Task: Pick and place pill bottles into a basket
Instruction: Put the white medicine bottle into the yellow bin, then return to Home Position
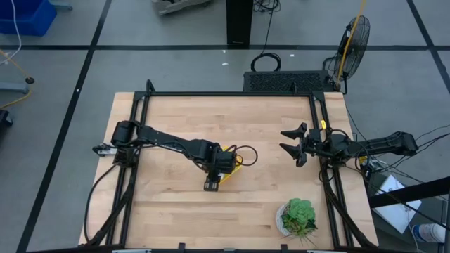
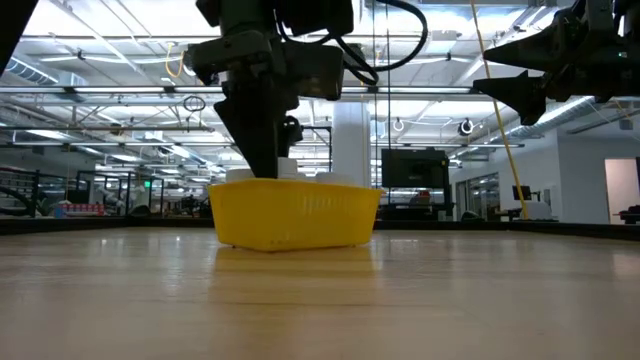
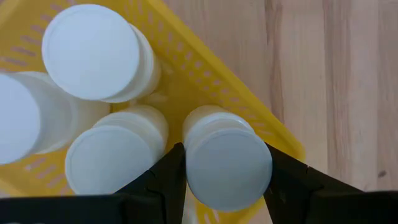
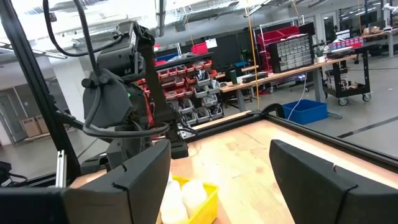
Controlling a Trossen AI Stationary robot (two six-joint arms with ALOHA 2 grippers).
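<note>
I should now open my left gripper, because the bottle is inside the yellow basket's corner with its cap level with the neighbouring caps, so it would stand.
The yellow basket (image 3: 205,81) stands on the table near its middle (image 1: 235,169), and it also shows in the low view (image 2: 295,215). Several white pill bottles stand upright in it (image 3: 90,50) (image 3: 18,118) (image 3: 112,158). My left gripper (image 3: 224,171) points down into the basket, shut on one more pill bottle (image 3: 227,165) in a corner of the basket. My right gripper (image 1: 292,144) is open and empty in the air toward the table's right side, and it also shows in its own wrist view (image 4: 217,174). My left gripper pinches the pill bottle at its capped top (image 3: 189,165) between its two fingers, one on each side. The fingers come from above, pointing down. The bottle stands upright inside the basket's corner; whether its base rests on the basket floor is hidden.
A white pot with a green plant (image 1: 299,216) stands near the table's near right corner. A black frame (image 1: 225,95) runs along the table's far edge and down both sides. Bare wood lies around the basket.
</note>
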